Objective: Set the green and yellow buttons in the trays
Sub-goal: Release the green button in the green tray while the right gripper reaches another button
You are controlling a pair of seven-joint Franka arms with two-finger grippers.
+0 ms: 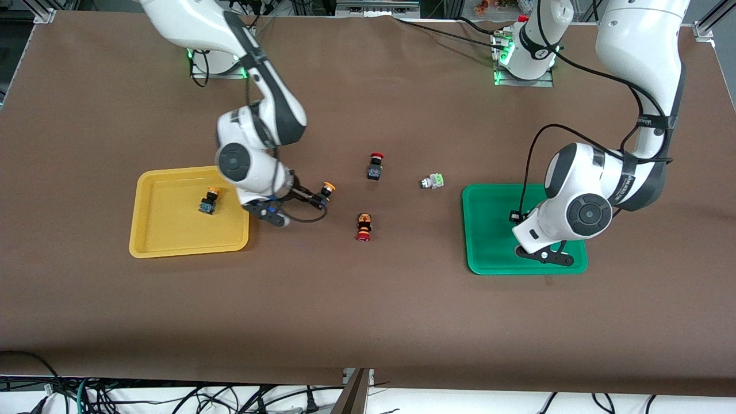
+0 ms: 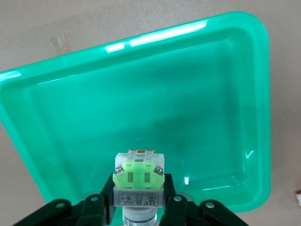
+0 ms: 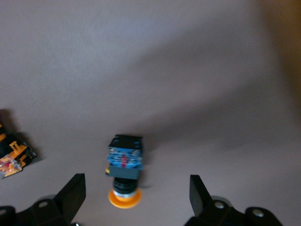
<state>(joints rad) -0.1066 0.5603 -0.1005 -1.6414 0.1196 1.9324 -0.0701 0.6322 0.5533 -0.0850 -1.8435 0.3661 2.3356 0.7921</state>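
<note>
The orange-capped button [image 1: 328, 187] [image 3: 124, 172] is below the fingers of my right gripper, so they would miss the button if they closed now. My right gripper needs to go lower before it closes.
My right gripper [image 1: 318, 198] is open, low over the table just beside the yellow tray [image 1: 172, 244]. A dark button with an orange-yellow cap [image 1: 327, 190] lies on the table between its fingers [image 3: 71, 192], untouched, and shows in the right wrist view [image 3: 124, 172]. A second yellow-capped button [image 1: 209, 200] lies in the yellow tray. My left gripper [image 2: 138, 190] is shut on a pale grey button with a light-green part [image 2: 138, 176], held over the green tray [image 2: 141, 103]. In the front view the left hand [image 1: 543, 253] hides that button over the green tray [image 1: 489, 230]. Another green button [image 1: 432, 182] lies on the table beside the green tray.
A red-capped black button [image 1: 375, 166] lies mid-table. A red-capped button with an orange-black body [image 1: 363, 226] lies nearer the front camera and shows in the right wrist view [image 3: 11, 160]. A cable loop hangs under the right hand.
</note>
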